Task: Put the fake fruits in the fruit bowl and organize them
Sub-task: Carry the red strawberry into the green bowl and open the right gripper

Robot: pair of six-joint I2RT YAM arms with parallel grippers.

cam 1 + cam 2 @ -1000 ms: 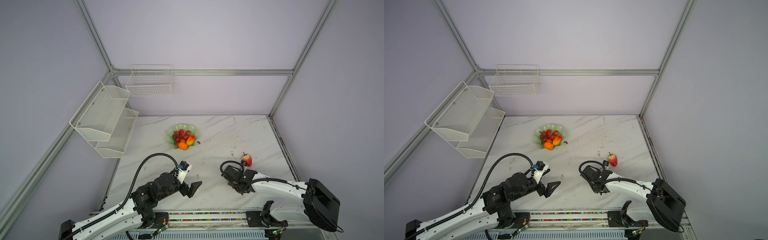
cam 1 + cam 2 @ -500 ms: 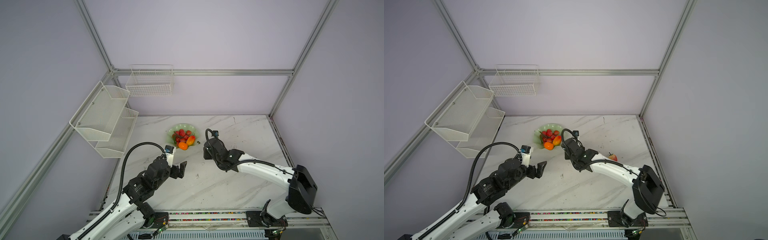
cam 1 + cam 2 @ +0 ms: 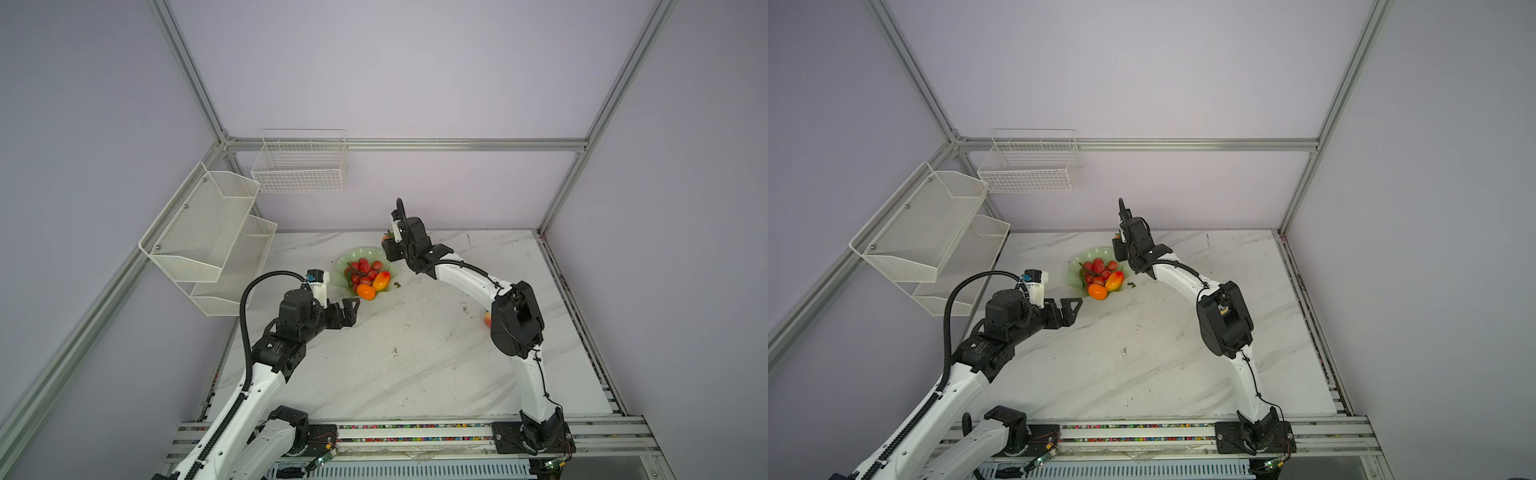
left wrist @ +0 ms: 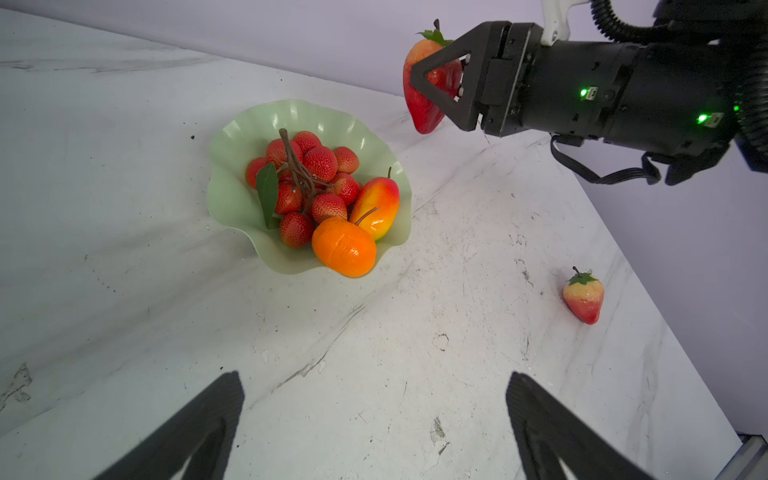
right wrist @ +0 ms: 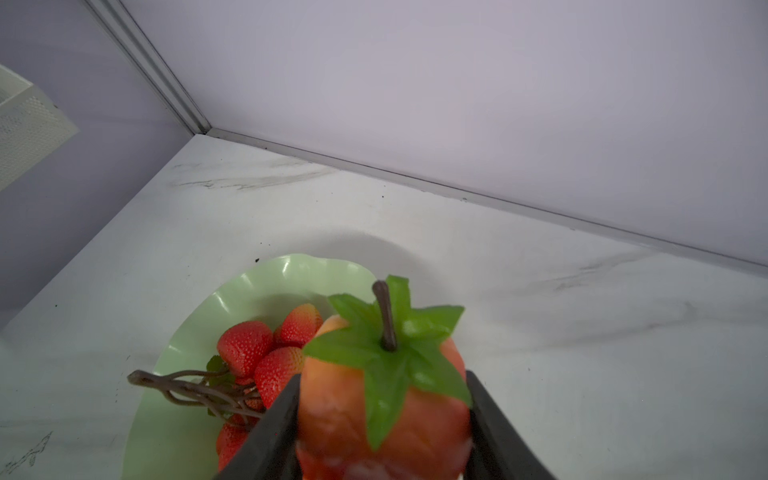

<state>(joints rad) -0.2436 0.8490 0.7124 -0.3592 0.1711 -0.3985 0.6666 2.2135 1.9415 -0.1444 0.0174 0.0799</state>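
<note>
My right gripper needs to keep holding the strawberry and first go about 8 cm down and about 2 cm outward, because the strawberry would fall short of the middle of the bowl if the gripper opened now.
The fruit bowl, pale green and scalloped, holds the red lychee bunch, the mango and the orange. My right gripper is shut on a red strawberry, held in the air over the bowl's far right rim. A paler strawberry lies on the table at the right, half hidden behind the right arm. My left gripper is open and empty, just short of the bowl's near left side.
Two white mesh shelves hang on the left wall and a wire basket on the back wall. A small dark scrap lies right of the bowl. The back wall stands close behind the bowl.
The right arm has swung from the table's front up to the bowl's far right rim, still shut. The left gripper has advanced toward the bowl, still open.
</note>
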